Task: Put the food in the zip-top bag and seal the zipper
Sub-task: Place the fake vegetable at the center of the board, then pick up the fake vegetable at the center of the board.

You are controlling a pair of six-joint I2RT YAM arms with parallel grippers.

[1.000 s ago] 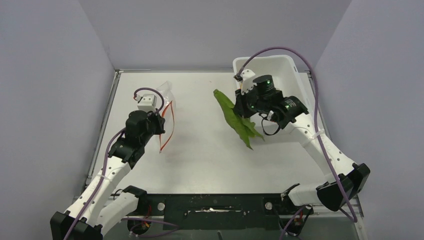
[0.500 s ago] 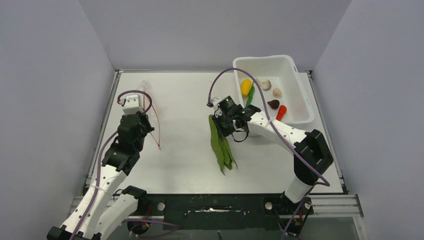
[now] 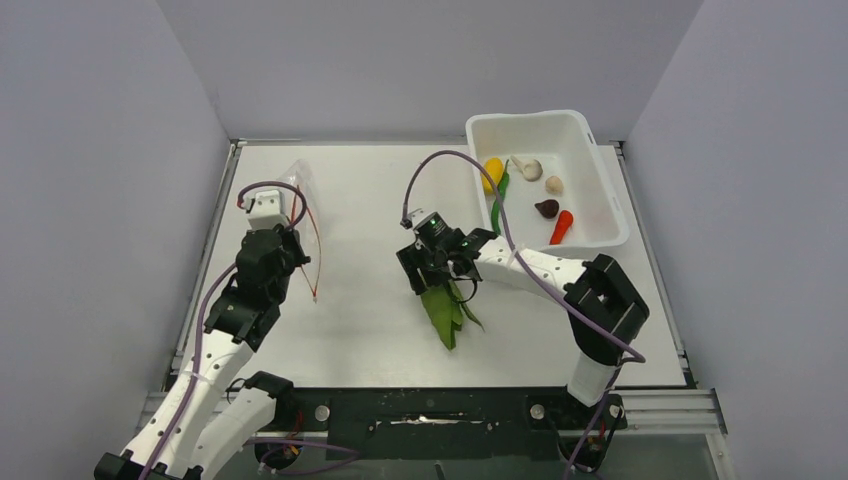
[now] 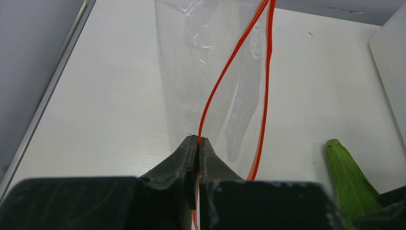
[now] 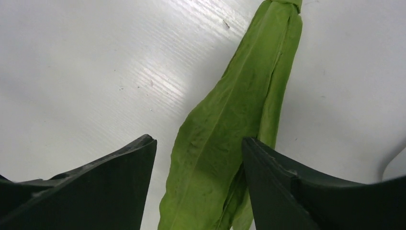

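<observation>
The robot's right gripper will next grab the green leaf across its width [image 5: 216, 136] behind the leaf's narrow end, so that end stays free to go into the bag.
The clear zip-top bag [image 3: 301, 200] hangs over the left of the table, its red-orange zipper [image 4: 225, 72] parted into two strands. My left gripper [image 4: 198, 140] is shut on one zipper strand, with the bag [image 4: 191, 62] stretching away from its tips. The flat green leaf [image 3: 445, 318] lies on the table at centre. My right gripper [image 3: 432, 280] stands open over its upper end, and in the right wrist view the leaf [image 5: 230, 124] passes between the spread fingers. The yellow lump [image 3: 492, 172], green pepper [image 3: 499, 195], orange-red cone [image 3: 562, 226] and maroon piece [image 3: 546, 208] lie apart.
A white rigid tub [image 3: 590, 130] at the back right holds the other food, with beige pieces [image 3: 554, 185] among it. The leaf's tip [image 4: 349, 182] shows at the lower right of the left wrist view. Grey walls close in the table's sides.
My right arm swung left and down from the tub with the leaf, then opened its jaws; the leaf now rests on the table. My left gripper shifted left, still pinching the zipper.
</observation>
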